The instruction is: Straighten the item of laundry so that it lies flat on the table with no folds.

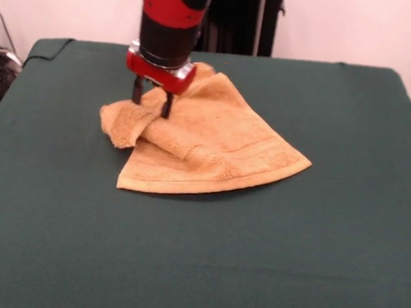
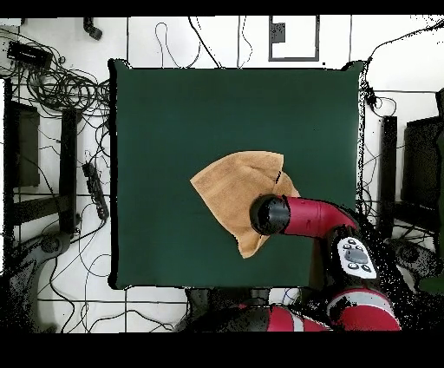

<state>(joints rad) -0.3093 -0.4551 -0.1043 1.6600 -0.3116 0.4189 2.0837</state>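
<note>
The gripper picks up the towel by the raised corner of its folded-over flap (image 1: 147, 111) next, to straighten the rumpled towel (image 1: 221, 137) flat.
The orange-tan towel (image 1: 225, 138) lies rumpled on the dark green table (image 1: 327, 244), a little left of centre and toward the far side. Its left part is folded over into a thick roll (image 1: 174, 142), and the right corner lies spread flat. My gripper (image 1: 152, 99) points straight down over the towel's far left part. Its two dark fingers (image 1: 167, 107) stand apart, with their tips at the cloth on either side of a raised fold. In the overhead view the arm's end (image 2: 270, 214) covers the gripper and part of the towel (image 2: 234, 187); the table (image 2: 173, 121) shows around it.
The robot's pedestal (image 1: 235, 16) stands behind the table's far edge. In the overhead view, cables and dark equipment (image 2: 52, 95) lie on the floor to the left of the table, and more gear stands on the right (image 2: 416, 174).
</note>
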